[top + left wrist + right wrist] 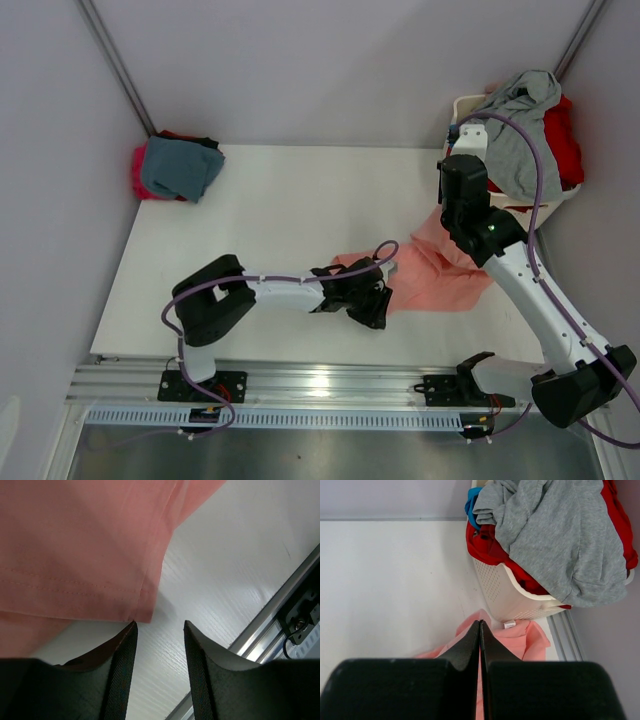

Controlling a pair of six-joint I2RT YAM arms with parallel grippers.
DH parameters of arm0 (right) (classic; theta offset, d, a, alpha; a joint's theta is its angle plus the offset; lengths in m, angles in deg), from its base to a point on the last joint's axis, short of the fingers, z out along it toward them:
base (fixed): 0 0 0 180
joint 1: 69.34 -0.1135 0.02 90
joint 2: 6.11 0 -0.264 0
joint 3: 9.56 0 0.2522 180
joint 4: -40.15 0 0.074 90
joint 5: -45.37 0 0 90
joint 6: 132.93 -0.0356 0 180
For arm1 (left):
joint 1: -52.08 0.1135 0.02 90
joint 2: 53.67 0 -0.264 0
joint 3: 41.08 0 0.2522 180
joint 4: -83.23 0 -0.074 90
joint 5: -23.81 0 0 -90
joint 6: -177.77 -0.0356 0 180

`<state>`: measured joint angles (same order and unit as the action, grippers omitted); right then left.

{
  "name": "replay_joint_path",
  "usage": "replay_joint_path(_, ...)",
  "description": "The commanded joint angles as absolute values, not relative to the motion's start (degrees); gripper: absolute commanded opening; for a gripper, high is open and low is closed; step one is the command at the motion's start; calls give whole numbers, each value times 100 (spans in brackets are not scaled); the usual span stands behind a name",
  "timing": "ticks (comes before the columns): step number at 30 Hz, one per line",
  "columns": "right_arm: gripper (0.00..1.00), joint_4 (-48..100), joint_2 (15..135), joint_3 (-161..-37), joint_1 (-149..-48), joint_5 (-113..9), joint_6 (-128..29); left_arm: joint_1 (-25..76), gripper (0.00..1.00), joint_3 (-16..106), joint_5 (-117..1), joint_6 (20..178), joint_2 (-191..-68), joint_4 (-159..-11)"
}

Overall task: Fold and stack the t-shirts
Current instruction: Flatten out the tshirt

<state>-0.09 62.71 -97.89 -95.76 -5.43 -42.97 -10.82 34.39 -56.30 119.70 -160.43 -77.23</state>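
The pink t-shirt needs to be spread for folding, so my left gripper will next grab its stitched hem corner [391, 308] [144, 614], across from where my right gripper pinches it.
A salmon-pink t-shirt [430, 270] lies crumpled on the white table [290, 200], near the front right. My right gripper [443, 215] [480, 622] is shut. Its tips sit at a raised peak of the pink t-shirt [520, 637], which looks pinched there, beside the small white label [509, 624]. My left gripper [378, 305] [160, 623] is low at the shirt's left end and open, with only bare table between its fingers. The stitched hem corner of the pink t-shirt [80, 555] ends just beyond the left fingertip. More t-shirts, grey [525, 120] [555, 535] and red [565, 140] [487, 545], fill the basket.
The white slotted laundry basket [462, 105] [505, 595] stands at the back right, just past my right gripper. A teal [180, 168] and magenta [138, 170] pile sits in the back left corner. A metal rail [320, 385] [280, 605] runs along the table's near edge. Walls close off three sides.
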Motion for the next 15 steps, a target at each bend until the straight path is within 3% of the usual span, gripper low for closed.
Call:
replay_joint_path(1,0,64,6122,-9820,-9553,-394,-4346,-1129,47,3762,-6003,11810,-16195,-7432)
replay_joint_path(15,0,55,6165,-9864,-9536,-403,-4320,-1138,48,4167,-6196,11748,-16547,-7159)
